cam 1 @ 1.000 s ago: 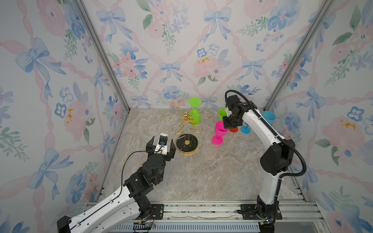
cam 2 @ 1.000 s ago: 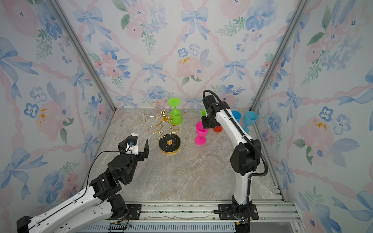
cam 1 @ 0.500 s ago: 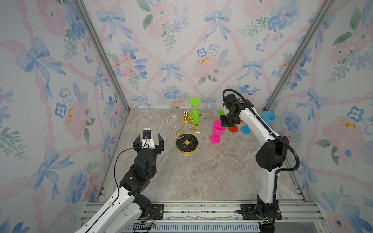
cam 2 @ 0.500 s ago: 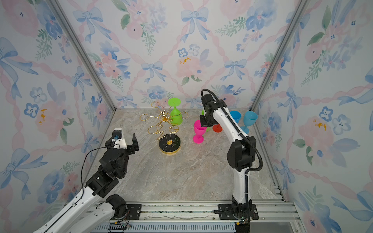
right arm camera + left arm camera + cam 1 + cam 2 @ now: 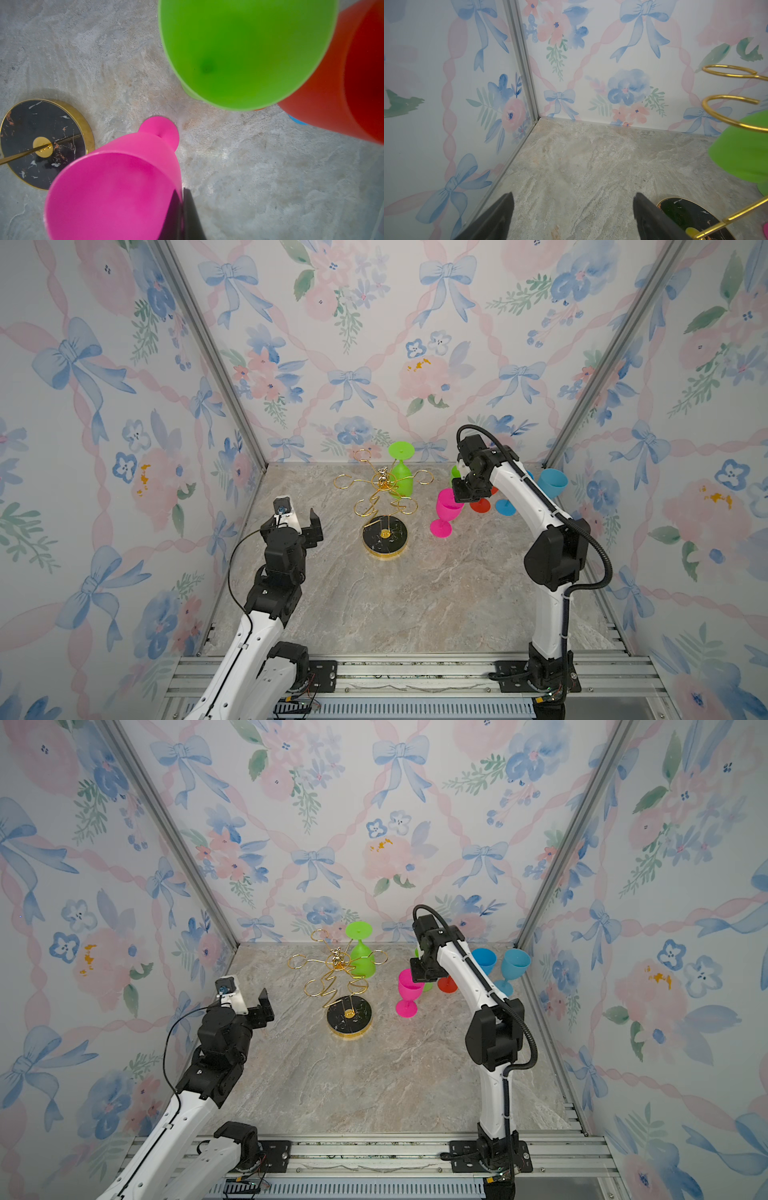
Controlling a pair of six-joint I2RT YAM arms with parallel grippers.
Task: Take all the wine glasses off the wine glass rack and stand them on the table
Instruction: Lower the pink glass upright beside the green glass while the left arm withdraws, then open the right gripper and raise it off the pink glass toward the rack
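The pink glass (image 5: 446, 510) has its foot down on flat table and would stay standing beside the rack if the right gripper opened now, so the robot will release it.
The gold wire wine glass rack (image 5: 384, 506) (image 5: 332, 986) stands on its round black base (image 5: 385, 536) near the back middle. A green wine glass (image 5: 401, 481) (image 5: 362, 963) hangs upside down on it. To its right a pink wine glass (image 5: 446, 510) (image 5: 408, 990) stands upright with its foot down at the table. My right gripper (image 5: 463, 493) (image 5: 181, 195) is shut on the pink glass (image 5: 116, 187), pinching its rim. Left of the rack, my left gripper (image 5: 299, 516) (image 5: 573, 199) is open and empty, with a rack ring (image 5: 726, 116) and the green glass (image 5: 741, 153) beside it.
Behind the pink glass stand a green glass (image 5: 239, 52), a red glass (image 5: 448, 984) (image 5: 342, 93) and two blue glasses (image 5: 484, 961) (image 5: 515, 965) in the back right corner. Patterned walls close in the left, back and right sides.
My left gripper has pulled back to the left, away from the rack's base. The right gripper has shifted slightly while holding the pink glass.
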